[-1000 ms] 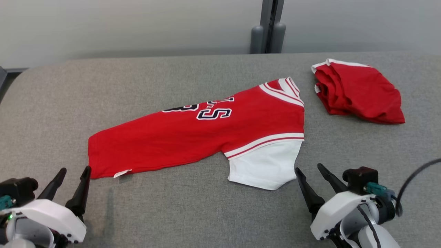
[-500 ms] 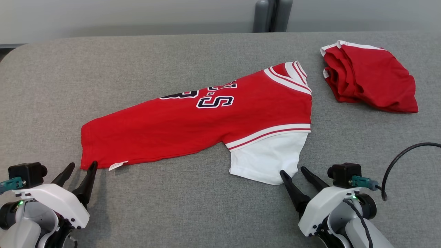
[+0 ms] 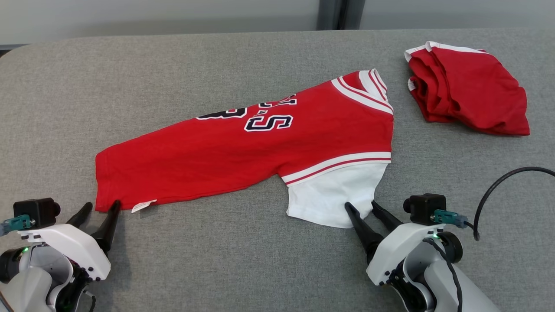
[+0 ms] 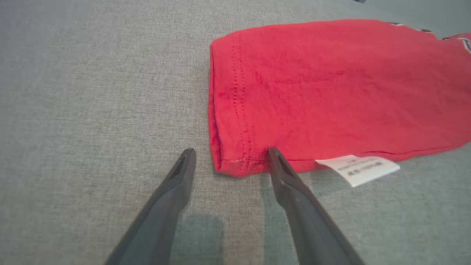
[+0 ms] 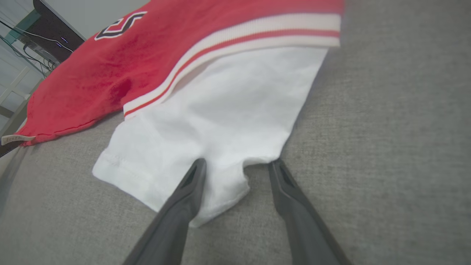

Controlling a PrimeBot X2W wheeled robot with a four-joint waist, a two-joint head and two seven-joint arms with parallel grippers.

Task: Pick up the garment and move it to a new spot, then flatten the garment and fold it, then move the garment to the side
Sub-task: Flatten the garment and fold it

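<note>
My left gripper will next grab the jersey by its red hem corner (image 3: 104, 206), because the jersey's folded edge stands up a little there while the jersey's body (image 3: 192, 158) lies flat.
The garment (image 3: 260, 151) is a red jersey with dark lettering and a white sleeve (image 3: 334, 199), lying flat and slantwise on the grey surface. My left gripper (image 3: 102, 203) is open at the lower-left hem corner. In the left wrist view the hem corner (image 4: 235, 162) sits between the fingers of my left gripper (image 4: 231, 149), with the right finger touching the cloth. My right gripper (image 3: 360, 203) is open at the sleeve's lower edge. In the right wrist view the jaws of my right gripper (image 5: 237, 161) straddle the sleeve corner (image 5: 228, 184), with the left finger over the white cloth.
A second red garment (image 3: 468, 91) lies bunched at the back right. A white care label (image 4: 357, 169) pokes out from the hem by my left gripper. A black cable (image 3: 498, 186) loops by the right arm. The grey padded surface (image 3: 217, 260) spreads all around.
The head camera has tilted down, shifting the whole picture. Both grippers have advanced to the garment: the left to the hem corner, the right onto the sleeve corner, its jaws narrowing slightly.
</note>
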